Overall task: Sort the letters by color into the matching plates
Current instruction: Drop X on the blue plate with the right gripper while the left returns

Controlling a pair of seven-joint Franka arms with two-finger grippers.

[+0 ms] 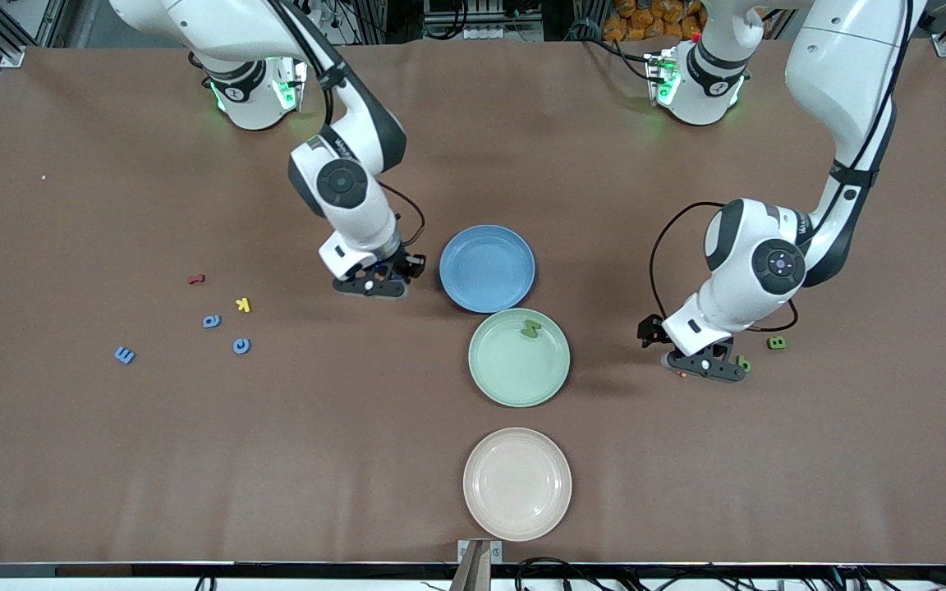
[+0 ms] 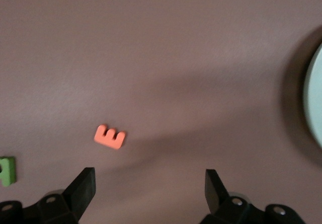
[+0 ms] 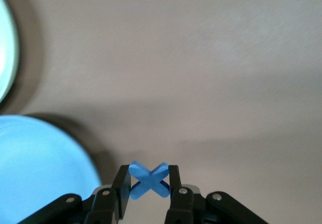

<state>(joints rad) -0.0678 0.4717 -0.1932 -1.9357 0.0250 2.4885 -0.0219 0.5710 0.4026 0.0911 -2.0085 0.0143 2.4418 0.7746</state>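
Note:
The robot's right gripper should keep hold of the blue X letter [image 3: 149,179] and first move about 14 cm across, over the blue plate, and about 2 cm down before it lets go, because the letter still hangs short of the plate's rim.
My right gripper [image 1: 374,287] is shut on a blue X letter [image 3: 149,179] and hangs low over the table beside the blue plate [image 1: 487,268], which also shows in the right wrist view [image 3: 40,168]. The mint green plate [image 1: 520,369] holds one green letter [image 1: 530,329]. My left gripper [image 1: 707,367] is open and empty, low over the table toward the left arm's end. An orange E [image 2: 110,136] lies just ahead of its fingers. Two green letters [image 1: 777,342] [image 1: 743,363] lie beside it. Three blue letters [image 1: 124,355] [image 1: 211,321] [image 1: 241,345] lie toward the right arm's end.
A cream-white plate [image 1: 517,484] sits nearest the front camera, in line with the other two plates. A red letter [image 1: 196,279] and a yellow Y [image 1: 243,304] lie among the blue letters. The green plate's rim shows in the left wrist view [image 2: 314,103].

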